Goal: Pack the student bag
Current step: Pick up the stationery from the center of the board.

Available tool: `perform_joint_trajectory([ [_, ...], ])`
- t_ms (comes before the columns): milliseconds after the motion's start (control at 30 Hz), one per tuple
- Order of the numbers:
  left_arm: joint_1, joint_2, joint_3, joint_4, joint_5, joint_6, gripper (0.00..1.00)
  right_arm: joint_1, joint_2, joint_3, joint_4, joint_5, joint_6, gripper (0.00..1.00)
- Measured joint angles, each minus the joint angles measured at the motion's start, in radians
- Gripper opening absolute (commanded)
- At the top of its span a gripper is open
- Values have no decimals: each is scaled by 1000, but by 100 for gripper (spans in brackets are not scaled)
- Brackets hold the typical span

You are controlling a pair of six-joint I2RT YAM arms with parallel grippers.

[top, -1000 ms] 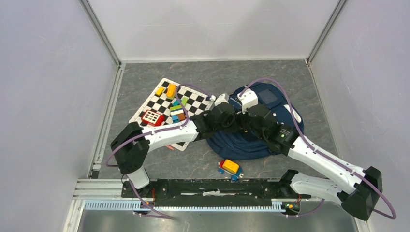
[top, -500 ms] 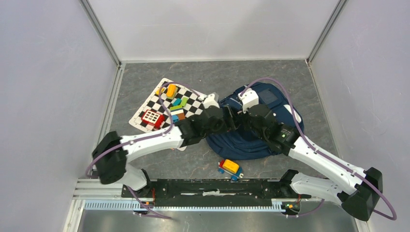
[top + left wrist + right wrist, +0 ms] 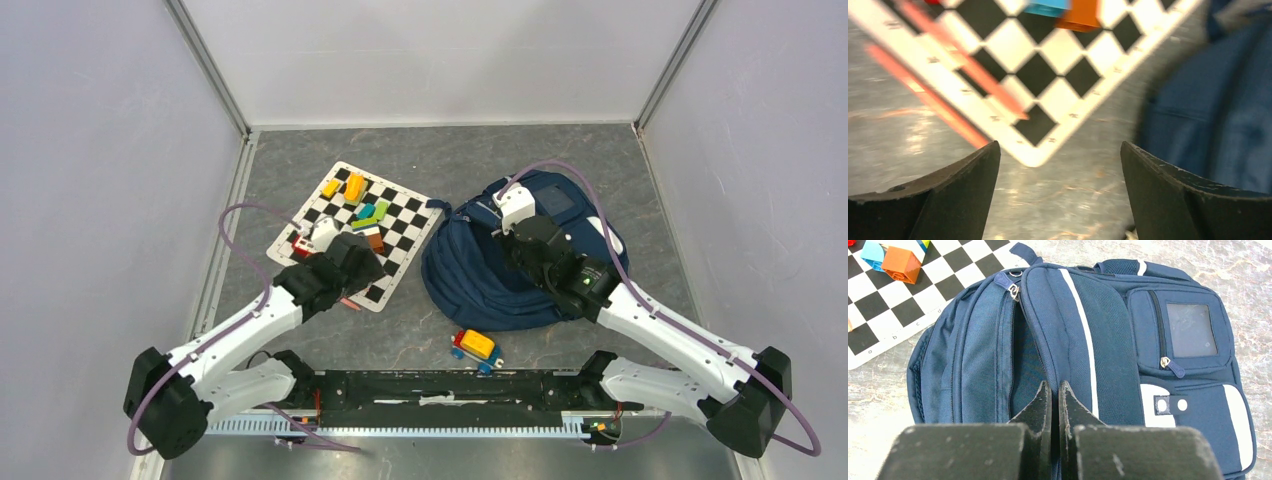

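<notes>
My left gripper should next grab the orange-red stick beside the mat's edge, around the stick's middle, so that it can carry the stick over to the bag.
The navy student bag (image 3: pixel 470 285) lies right of centre with its main zip gaping (image 3: pixel 1018 355) and a pale stripe down the flap. My right gripper (image 3: pixel 1054 385) is shut, pinching the edge of that flap and holding the opening apart; in the top view it sits over the bag's middle (image 3: pixel 512 245). My left gripper (image 3: pixel 1060 150) hangs open and empty above the table at the near corner of the checkerboard mat (image 3: pixel 1033 85); the top view shows it at that mat's near edge (image 3: pixel 350 265). The bag's side (image 3: pixel 1218 100) shows blurred to its right.
Several coloured blocks (image 3: pixel 365 215) and a red window block (image 3: pixel 300 243) lie on the checkerboard mat (image 3: pixel 405 215). An orange-red pen lies on the mat, and another lies along the mat's edge. A yellow and blue toy car (image 3: pixel 476 346) sits near the front rail, below the bag.
My left arm has pulled back from the bag's opening to the left, over the mat's near edge, and its jaws have opened wide. The right gripper and bag have stayed put.
</notes>
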State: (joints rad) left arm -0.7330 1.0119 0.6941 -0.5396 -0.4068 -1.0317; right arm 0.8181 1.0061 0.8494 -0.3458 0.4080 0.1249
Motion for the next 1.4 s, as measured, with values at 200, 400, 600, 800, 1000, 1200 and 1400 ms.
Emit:
perform_joint_trajectory([
  [200,169,13,-16,-158,-12,8,69,0,0,0,0,-4,5,0],
  [400,249,100,-40,-198,-34,10,67,0,-1,0,0,-5,5,0],
  [600,327,152,-87,-180,-9,10,61,0,-4,0,0,-6,6,0],
  [800,352,196,-90,-130,13,12,60,0,-5,0,0,-8,6,0],
  [1000,362,219,-92,-101,24,15,54,0,-5,0,0,-12,6,0],
  [1200,367,249,-92,-98,24,26,41,0,-5,0,0,-12,7,0],
  [1400,367,256,-92,-104,19,33,37,0,-5,-1,0,-12,9,0],
])
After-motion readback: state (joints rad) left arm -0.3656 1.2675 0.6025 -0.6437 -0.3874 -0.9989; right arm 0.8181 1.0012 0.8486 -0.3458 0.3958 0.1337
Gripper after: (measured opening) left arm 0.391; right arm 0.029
